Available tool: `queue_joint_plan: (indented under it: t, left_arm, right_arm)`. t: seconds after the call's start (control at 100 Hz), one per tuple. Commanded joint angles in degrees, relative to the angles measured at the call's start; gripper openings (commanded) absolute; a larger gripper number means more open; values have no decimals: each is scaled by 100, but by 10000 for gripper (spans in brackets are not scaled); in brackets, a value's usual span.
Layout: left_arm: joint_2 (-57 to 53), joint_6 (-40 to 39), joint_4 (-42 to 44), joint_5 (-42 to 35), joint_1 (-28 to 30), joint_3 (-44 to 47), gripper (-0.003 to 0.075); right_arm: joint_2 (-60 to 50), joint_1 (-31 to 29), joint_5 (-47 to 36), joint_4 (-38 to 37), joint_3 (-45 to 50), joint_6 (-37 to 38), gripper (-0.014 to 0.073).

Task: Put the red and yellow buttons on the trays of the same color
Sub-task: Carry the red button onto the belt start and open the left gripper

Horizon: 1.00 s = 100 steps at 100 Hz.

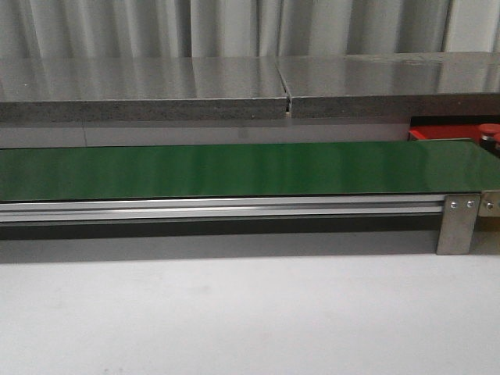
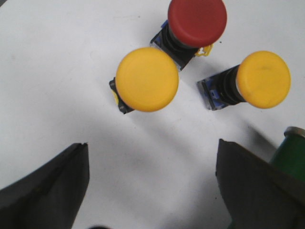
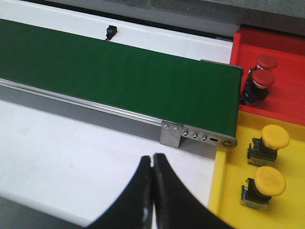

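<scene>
It isn't time to close my left gripper yet: the white tabletop shows between its fingers, short of the nearest yellow button, so it would miss. It should move about 4 cm across toward the button and about 3 cm down first, then close.
In the left wrist view, a red button and two yellow buttons lie on a white surface. My left gripper hangs open over them, empty, its fingers wide apart. In the right wrist view, the red tray holds two red buttons. Beside it, the yellow tray holds two yellow buttons. My right gripper is shut and empty over the white table, short of the yellow tray. The front view shows a corner of the red tray and one red button, and neither gripper.
A long dark green belt on a metal frame runs across the table, ending next to the trays. A grey shelf stands behind it. A green object sits beside my left gripper's finger.
</scene>
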Motion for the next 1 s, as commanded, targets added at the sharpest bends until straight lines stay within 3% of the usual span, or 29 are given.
queue_joint_plan:
  t: [0.0, 0.41, 0.99]
  left_arm:
    - [-150, -71, -110, -231, 28, -350, 546]
    - [338, -185, -27, -469, 38, -933, 537]
    - [505, -185, -27, -522, 38, -1017, 284]
  right_arm:
    - [19, -12, -388, -21, -152, -40, -68]
    - [19, -12, -388, -21, -152, -40, -68]
    - [19, -12, -399, -21, -152, -40, -68]
